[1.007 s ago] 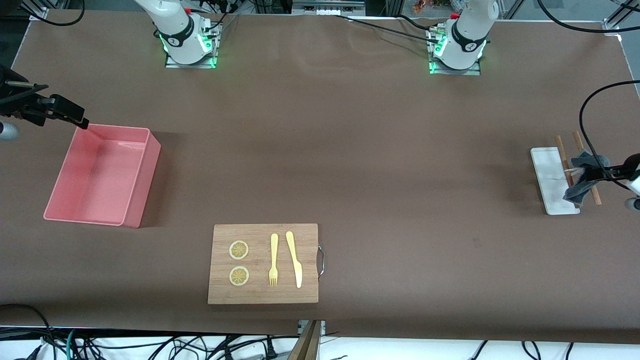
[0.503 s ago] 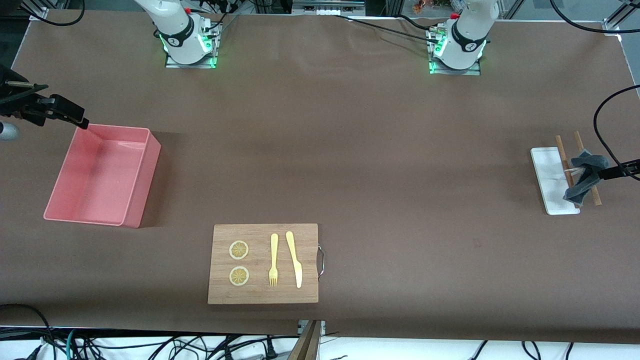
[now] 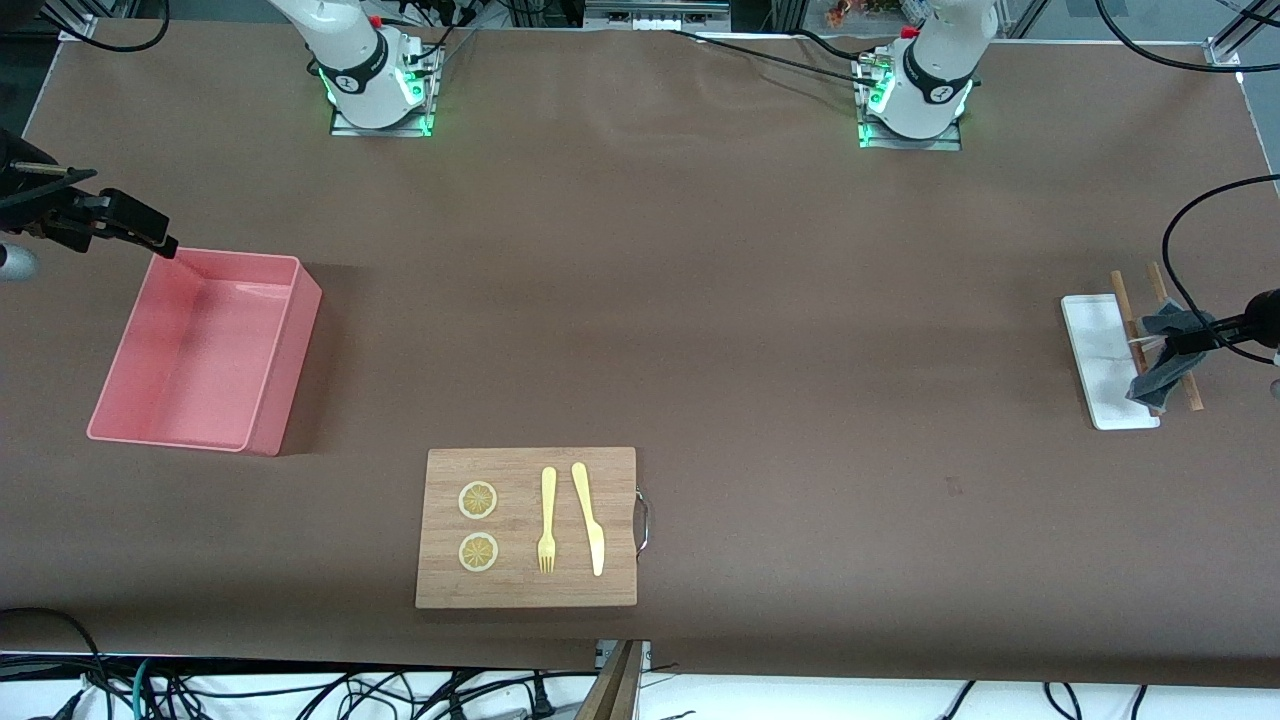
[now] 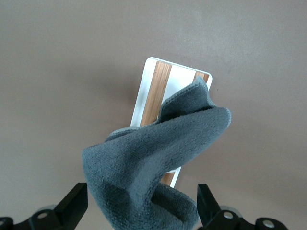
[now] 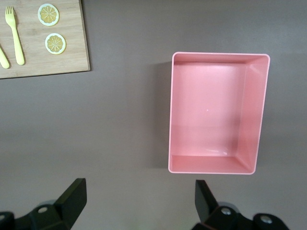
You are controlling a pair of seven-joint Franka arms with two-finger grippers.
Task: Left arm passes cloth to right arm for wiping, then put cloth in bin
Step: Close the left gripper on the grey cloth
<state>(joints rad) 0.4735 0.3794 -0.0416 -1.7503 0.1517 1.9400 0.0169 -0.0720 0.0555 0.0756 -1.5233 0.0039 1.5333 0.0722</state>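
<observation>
My left gripper will hold the dark-grey cloth by its bunched middle (image 4: pixel 141 194), leaving its hanging ends free for my right gripper.
The dark-grey cloth (image 3: pixel 1160 365) lies draped over the sticks of the small white tray (image 3: pixel 1095 350) at the left arm's end of the table, between the open fingers of my left gripper but not yet held. In the left wrist view the cloth (image 4: pixel 153 143) fills the middle, bunched at the left gripper (image 4: pixel 139 211), with the tray (image 4: pixel 180 76) below it. The salmon-pink bin (image 3: pixel 230 257) stands empty at the right arm's end. My right gripper (image 3: pixel 165 243) waits, open and empty, over the bin's corner farthest from the front camera. In the right wrist view it (image 5: pixel 139 206) is over bare table beside the bin (image 5: pixel 220 54).
Two wooden sticks (image 3: pixel 1125 300) lie across the tray, also seen in the left wrist view (image 4: pixel 156 91). A wooden board (image 3: pixel 530 590) near the front edge carries a yellow fork (image 3: pixel 547 515), a yellow knife (image 3: pixel 590 520) and two lemon slices (image 3: pixel 478 500). A black cable loops above the left gripper.
The left wrist swung a little outward and back while the cloth stayed hanging over the tray. The right arm has not moved.
</observation>
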